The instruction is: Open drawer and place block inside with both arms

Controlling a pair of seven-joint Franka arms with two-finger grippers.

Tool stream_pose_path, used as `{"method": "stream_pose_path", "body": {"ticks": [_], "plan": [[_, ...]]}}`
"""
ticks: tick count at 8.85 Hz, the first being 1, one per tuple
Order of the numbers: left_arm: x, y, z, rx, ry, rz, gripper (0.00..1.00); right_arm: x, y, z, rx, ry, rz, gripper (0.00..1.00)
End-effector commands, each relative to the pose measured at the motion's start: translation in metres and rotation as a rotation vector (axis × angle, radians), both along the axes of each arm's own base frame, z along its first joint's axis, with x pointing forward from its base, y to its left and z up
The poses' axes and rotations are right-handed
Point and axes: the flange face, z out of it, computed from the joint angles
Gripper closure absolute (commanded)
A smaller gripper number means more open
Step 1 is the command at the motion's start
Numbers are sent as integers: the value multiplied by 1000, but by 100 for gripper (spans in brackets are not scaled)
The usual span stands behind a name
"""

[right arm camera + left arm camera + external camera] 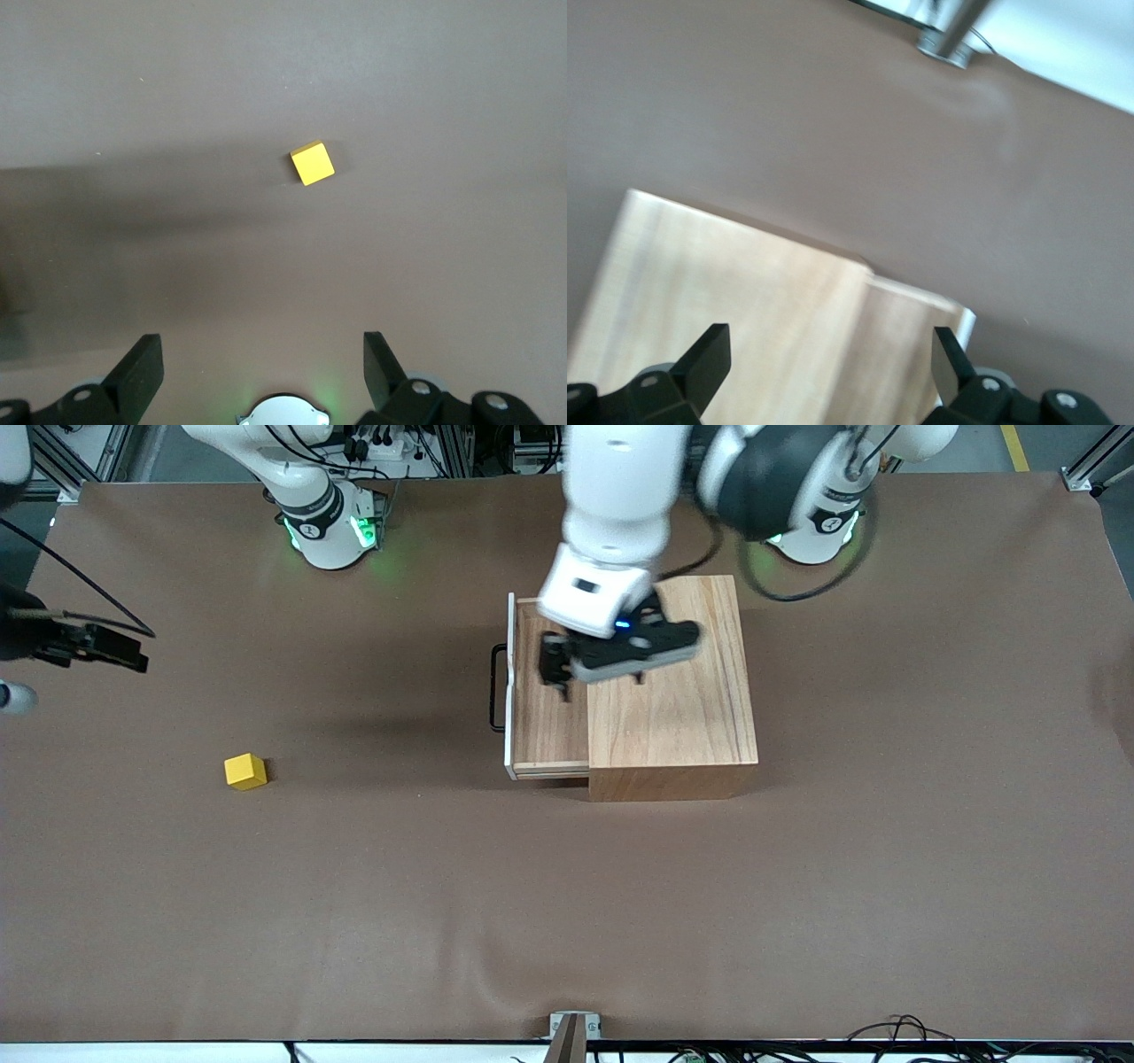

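Observation:
The robot's right gripper should next grab the yellow block by its opposite sides, so the block can go inside the open drawer (549, 700).
The wooden box (673, 691) stands mid-table with its drawer (549, 700) pulled partway out toward the right arm's end, white front panel and black handle (496, 688) leading. My left gripper (556, 666) hangs open over the drawer tray and the box edge, holding nothing. The left wrist view shows the box top (726, 292) and the drawer (908, 345) below that open left gripper (830, 347). The yellow block (245, 771) lies on the mat toward the right arm's end, nearer the front camera than the box. My right gripper (115, 651) is up in the air, open and empty. In the right wrist view the block (313, 163) lies apart from the right gripper (263, 350).
Brown mat (567, 912) covers the table. The arm bases glow green along the edge farthest from the front camera: the right arm's (328, 527) and the left arm's (815, 527). A camera mount (574, 1029) and cables (895, 1035) sit at the edge nearest that camera.

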Motion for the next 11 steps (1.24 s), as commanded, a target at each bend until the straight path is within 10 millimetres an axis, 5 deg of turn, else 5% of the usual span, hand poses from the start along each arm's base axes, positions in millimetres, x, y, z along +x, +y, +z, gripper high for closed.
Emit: {"method": "stream_pose_path", "body": {"ticks": [1, 3, 5, 6, 8, 11], "plan": [[20, 93, 21, -24, 55, 76, 0, 26, -28, -78, -2, 125, 15, 0], [35, 253, 32, -198, 171, 25, 0, 35, -34, -157, -6, 102, 43, 0], [35, 339, 16, -148, 218, -59, 0, 32, -59, -238, 28, 65, 130, 0], [37, 366, 8, -115, 229, -71, 0, 35, -81, -270, 56, 71, 183, 0], [34, 378, -8, 6, 255, -139, 0, 31, -111, -324, 88, 83, 161, 0], [3, 391, 8, 42, 221, -215, 0, 22, -87, -357, 103, 55, 198, 0]]}}
